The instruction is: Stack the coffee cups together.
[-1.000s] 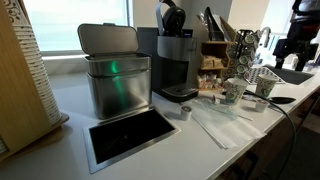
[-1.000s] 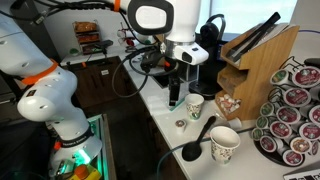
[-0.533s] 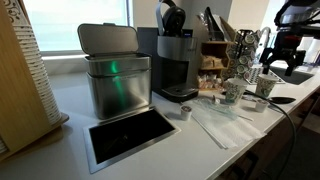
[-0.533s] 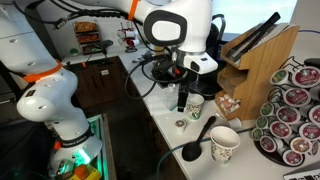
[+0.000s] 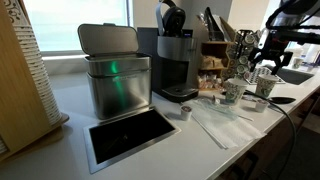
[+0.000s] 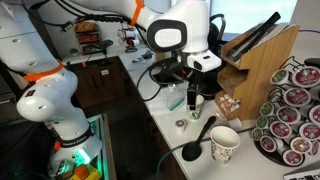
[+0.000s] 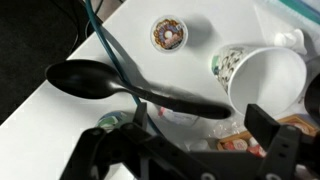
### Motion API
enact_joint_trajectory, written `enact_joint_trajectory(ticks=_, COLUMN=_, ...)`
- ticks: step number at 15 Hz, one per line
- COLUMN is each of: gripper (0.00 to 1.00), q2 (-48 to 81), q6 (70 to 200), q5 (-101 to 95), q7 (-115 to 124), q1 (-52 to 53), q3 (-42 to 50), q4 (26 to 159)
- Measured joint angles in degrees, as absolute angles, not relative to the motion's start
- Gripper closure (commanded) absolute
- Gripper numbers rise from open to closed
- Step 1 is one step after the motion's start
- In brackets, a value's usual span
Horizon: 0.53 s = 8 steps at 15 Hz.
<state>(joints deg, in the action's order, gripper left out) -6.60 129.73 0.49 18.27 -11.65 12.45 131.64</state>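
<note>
My gripper will reach one coffee cup and grab the cup's side at the cup's rim. The cup's base will stay free to stack inside the other cup.
Two whitish patterned coffee cups stand upright on the white counter. In an exterior view one cup (image 5: 233, 92) stands left of the other (image 5: 264, 90). In the other exterior view the near cup (image 6: 224, 143) stands free, and the far cup (image 6: 199, 107) is partly hidden behind my gripper (image 6: 192, 97). My gripper (image 5: 262, 70) hangs just above the far cup, open and empty. In the wrist view my open fingers (image 7: 200, 130) frame the bottom edge, and one cup (image 7: 262, 78) shows at the right with its mouth towards me.
A black spoon (image 7: 95, 80) lies on the counter beside the near cup, with a small pod (image 7: 168, 34) past it. A coffee machine (image 5: 177, 60) and metal bin (image 5: 115, 80) stand further along. A wooden caddy (image 6: 255, 55) and pod rack (image 6: 295, 110) crowd the cups.
My arm has moved a short way sideways over the counter and come down slightly, to just above the far cup. The cups have not moved.
</note>
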Motion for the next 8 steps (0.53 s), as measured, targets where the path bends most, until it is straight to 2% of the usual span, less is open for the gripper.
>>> enact_joint_trajectory(ticks=1, gripper=0.10, q2=-5.7, q6=132.6, q5=0.5, q7=20.0, q1=-11.6, q3=11.8, q4=132.0)
enact_joint_trajectory(ticks=2, gripper=0.18, q2=-4.7, q6=134.9, q5=0.5, q7=21.3, q1=-11.5, q3=11.2, q4=132.1)
enact_joint_trajectory(ticks=3, gripper=0.13, q2=-3.7, q6=136.5, q5=0.5, q7=22.4, q1=-11.4, q3=10.6, q4=132.2)
enact_joint_trajectory(ticks=5, gripper=0.16, q2=-2.0, q6=138.1, q5=0.5, q7=23.7, q1=-11.0, q3=9.7, q4=132.1)
enact_joint_trajectory(ticks=7, gripper=0.41, q2=-1.0, q6=138.2, q5=0.5, q7=24.2, q1=-10.8, q3=9.2, q4=132.1)
enact_joint_trajectory(ticks=8, gripper=0.43, q2=-0.8, q6=138.2, q5=0.5, q7=24.4, q1=-10.7, q3=9.1, q4=132.1)
